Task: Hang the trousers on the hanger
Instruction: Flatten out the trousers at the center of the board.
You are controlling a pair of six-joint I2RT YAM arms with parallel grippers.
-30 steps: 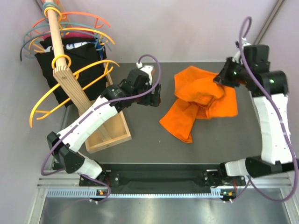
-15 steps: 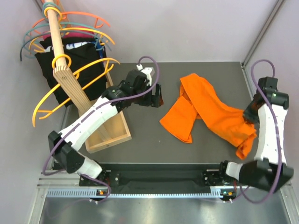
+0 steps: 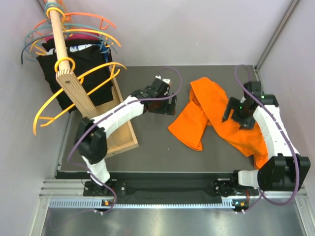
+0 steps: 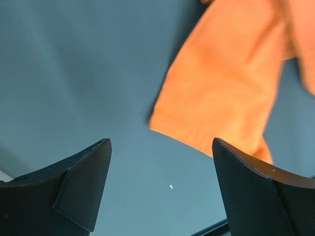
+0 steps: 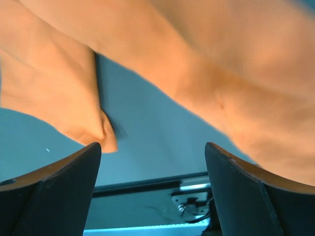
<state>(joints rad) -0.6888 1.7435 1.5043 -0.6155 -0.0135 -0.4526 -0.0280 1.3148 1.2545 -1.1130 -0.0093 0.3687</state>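
My left gripper picks up the trousers [image 3: 216, 105] by the hem corner of the leg [image 3: 171, 128] nearest the hanger next, drawing that leg out straight for hanging.
The bright orange trousers [image 3: 216, 105] lie spread on the dark table, one leg running toward the near right corner and the other ending near the table's middle. My right gripper [image 3: 238, 118] hovers open just above the long leg; in the right wrist view the trousers [image 5: 221, 73] fill the top and nothing sits between the fingers of the gripper [image 5: 152, 172]. My left gripper [image 3: 169, 105] stands open just left of the cloth, with the trousers [image 4: 231, 83] ahead of it [image 4: 162, 167]. The amber-yellow hanger [image 3: 74, 88] hangs on the wooden pole at far left.
A slanted wooden pole [image 3: 66, 54] rises from a wooden box base [image 3: 123, 142] at the left. Coral and teal hangers [image 3: 93, 19] and black garments [image 3: 78, 56] hang at its top. The right arm's base stands at the near right corner.
The right gripper dragged the trousers out toward the near right, let go of them and came back over the cloth. The left arm reached a little further right.
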